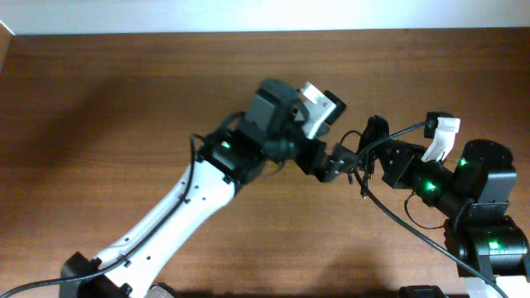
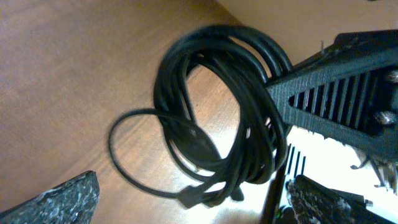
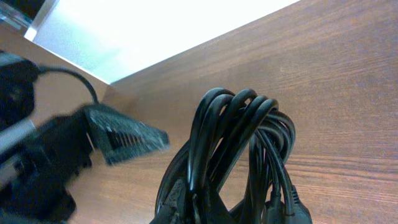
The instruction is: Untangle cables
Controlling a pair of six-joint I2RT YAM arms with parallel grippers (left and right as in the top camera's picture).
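I should grab the coil (image 1: 373,132) with my left gripper, across its cables opposite the right gripper, so the right gripper can let go of it next.
The cables (image 2: 217,112) are a coil of thin black cords hanging over the brown table, with a plug end (image 2: 193,198) dangling at the bottom. My right gripper (image 3: 205,211) is shut on the bundle (image 3: 242,137), its jaws pinching several strands at the lower edge of the right wrist view; two plug ends (image 3: 292,210) hang beside it. My left gripper (image 2: 199,205) is open, its fingers (image 2: 62,199) spread wide on either side of the coil's lower part and holding nothing. In the overhead view the two grippers (image 1: 338,159) (image 1: 374,167) meet at the coil (image 1: 373,132).
A ribbed black finger of the right gripper (image 2: 336,99) reaches into the coil in the left wrist view. The left gripper's ribbed finger (image 3: 124,137) shows at left in the right wrist view. The table's far edge (image 1: 248,33) meets a white wall.
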